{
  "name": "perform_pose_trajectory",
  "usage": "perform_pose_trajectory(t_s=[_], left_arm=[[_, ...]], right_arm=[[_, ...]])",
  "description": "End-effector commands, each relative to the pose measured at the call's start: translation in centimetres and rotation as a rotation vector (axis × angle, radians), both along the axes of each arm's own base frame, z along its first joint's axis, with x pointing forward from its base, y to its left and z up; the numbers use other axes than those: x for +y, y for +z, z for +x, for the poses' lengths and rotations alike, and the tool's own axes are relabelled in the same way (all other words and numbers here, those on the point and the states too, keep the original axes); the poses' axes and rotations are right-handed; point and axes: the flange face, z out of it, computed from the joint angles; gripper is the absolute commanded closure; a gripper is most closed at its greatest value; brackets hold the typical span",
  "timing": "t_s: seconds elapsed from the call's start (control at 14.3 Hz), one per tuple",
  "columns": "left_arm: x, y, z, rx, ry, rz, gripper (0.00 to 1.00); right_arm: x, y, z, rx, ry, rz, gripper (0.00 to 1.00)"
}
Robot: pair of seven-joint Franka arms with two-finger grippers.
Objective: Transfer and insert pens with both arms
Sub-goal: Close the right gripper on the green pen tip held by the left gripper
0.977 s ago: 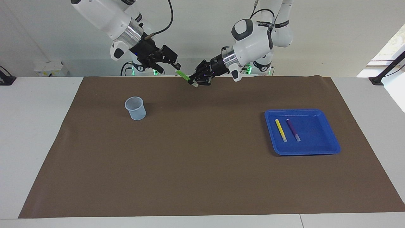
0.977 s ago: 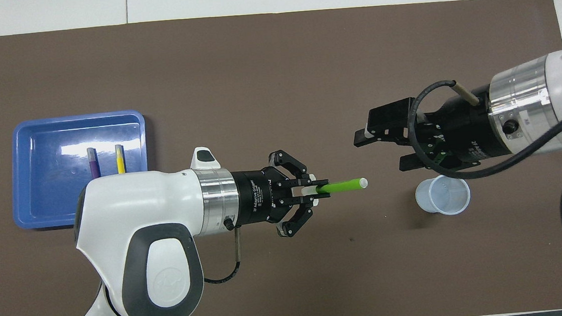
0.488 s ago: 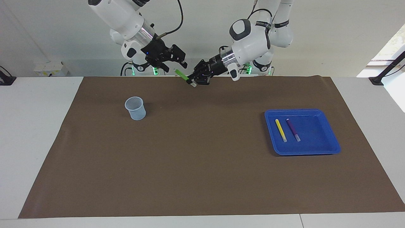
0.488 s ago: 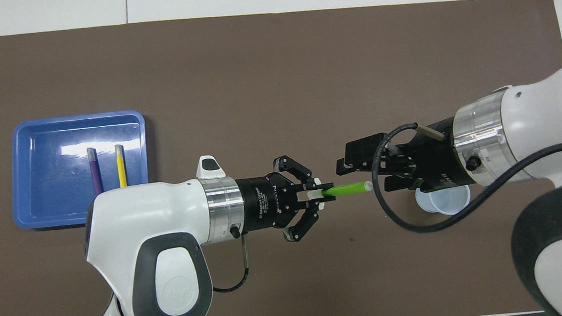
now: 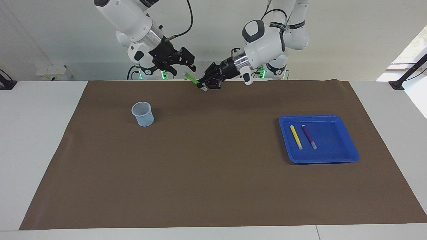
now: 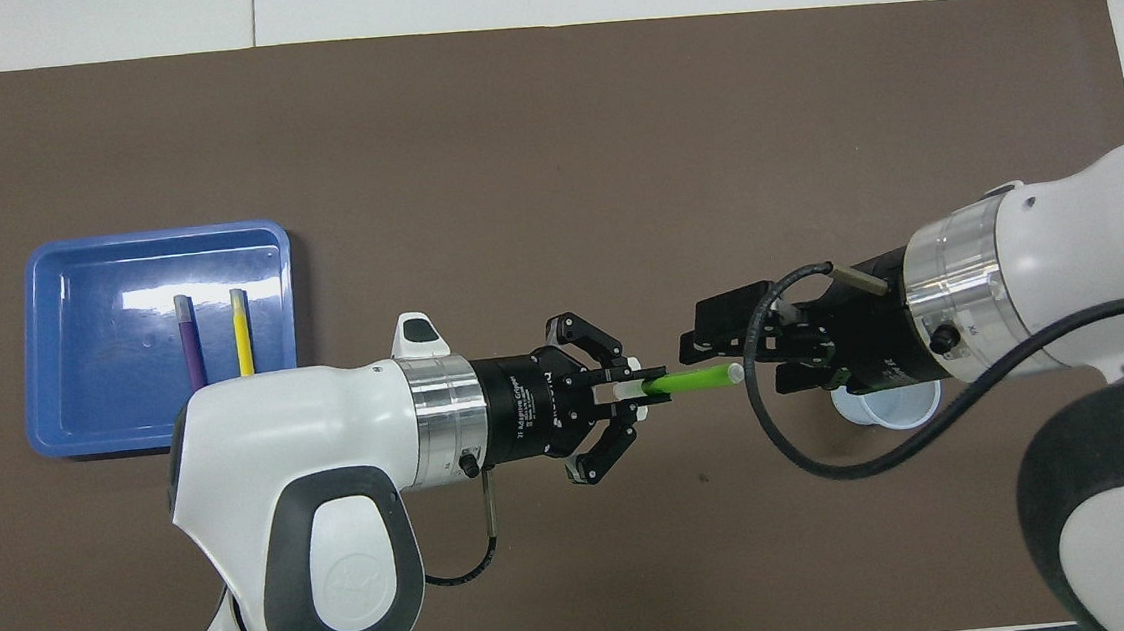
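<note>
The left gripper's fingers cover the whitish end of the green pen, and the right gripper next needs to grab the green pen by its bare green end (image 6: 722, 375).
The green pen (image 5: 191, 77) (image 6: 692, 379) is held up in the air over the middle part of the mat. My left gripper (image 5: 202, 86) (image 6: 650, 387) is shut on its whitish end. My right gripper (image 5: 187, 70) (image 6: 733, 367) is open, with its fingers on either side of the pen's free end and not closed on it. The yellow pen (image 5: 296, 137) (image 6: 242, 331) and the purple pen (image 5: 309, 136) (image 6: 190, 340) lie side by side in the blue tray (image 5: 333, 141) (image 6: 95, 372).
A clear plastic cup (image 5: 143, 114) (image 6: 892, 410) stands upright on the brown mat (image 5: 213, 173) toward the right arm's end, partly covered by the right wrist in the overhead view. The tray sits toward the left arm's end.
The right gripper has come in toward the left gripper and now brackets the green pen's free end. The left gripper shifted slightly with the pen still in it.
</note>
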Motion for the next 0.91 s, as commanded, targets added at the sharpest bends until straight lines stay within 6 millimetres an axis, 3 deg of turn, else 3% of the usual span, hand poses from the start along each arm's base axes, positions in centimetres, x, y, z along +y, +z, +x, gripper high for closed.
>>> perform_pose_trajectory(t_s=[0.0, 0.21, 0.49, 0.84], left_arm=[[0.6, 0.1, -0.9, -0.012, 0.012, -0.014, 1.00], [0.6, 0.1, -0.9, -0.011, 0.014, -0.016, 1.00], [0.6, 0.1, -0.9, -0.010, 0.015, -0.016, 1.00], [0.6, 0.1, -0.9, -0.010, 0.015, -0.016, 1.00]], right_arm=[[0.2, -0.5, -1.5, -0.016, 0.031, -0.009, 0.19], [0.1, -0.4, -1.4, -0.018, 0.028, -0.009, 0.58], [-0.3, -0.5, -1.3, -0.026, 0.057, -0.005, 1.00], [-1.5, -0.3, -0.7, -0.034, 0.067, 0.000, 1.00]])
